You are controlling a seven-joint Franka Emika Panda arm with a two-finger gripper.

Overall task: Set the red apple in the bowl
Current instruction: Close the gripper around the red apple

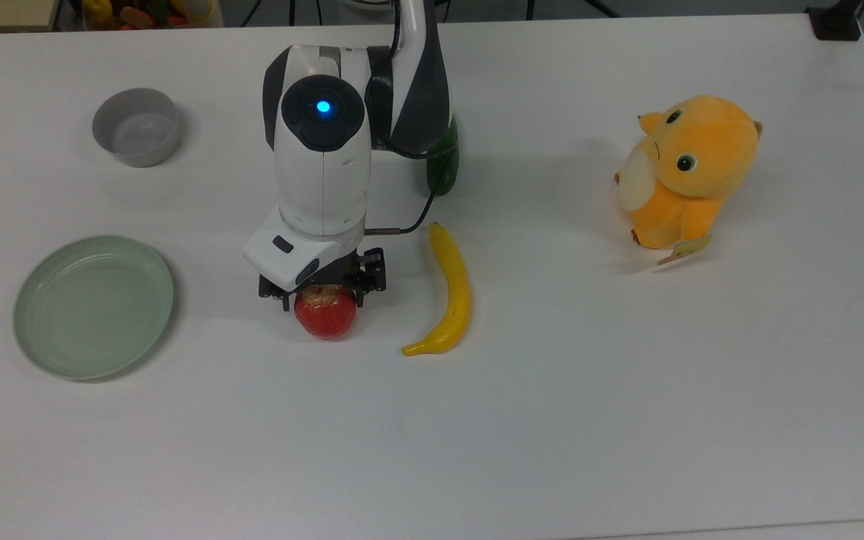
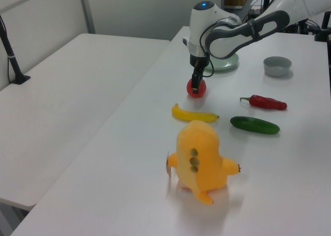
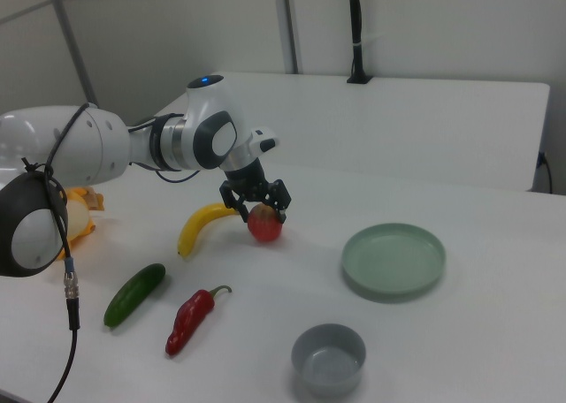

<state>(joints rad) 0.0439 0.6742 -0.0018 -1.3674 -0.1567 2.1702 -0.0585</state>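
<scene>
The red apple needs to go in the small grey bowl. My gripper will next grip the apple's round sides.
The red apple rests on the white table, just left of the banana in the top view. My gripper has come down over it, open, one finger on each side of the apple's upper half; the gripper body hides the apple's top. The small grey bowl stands empty at the top view's upper left, well away from the apple.
A pale green plate lies left of the apple in the top view. A banana, a cucumber and an orange plush toy lie to the top view's right; a red chili is hidden under my arm there.
</scene>
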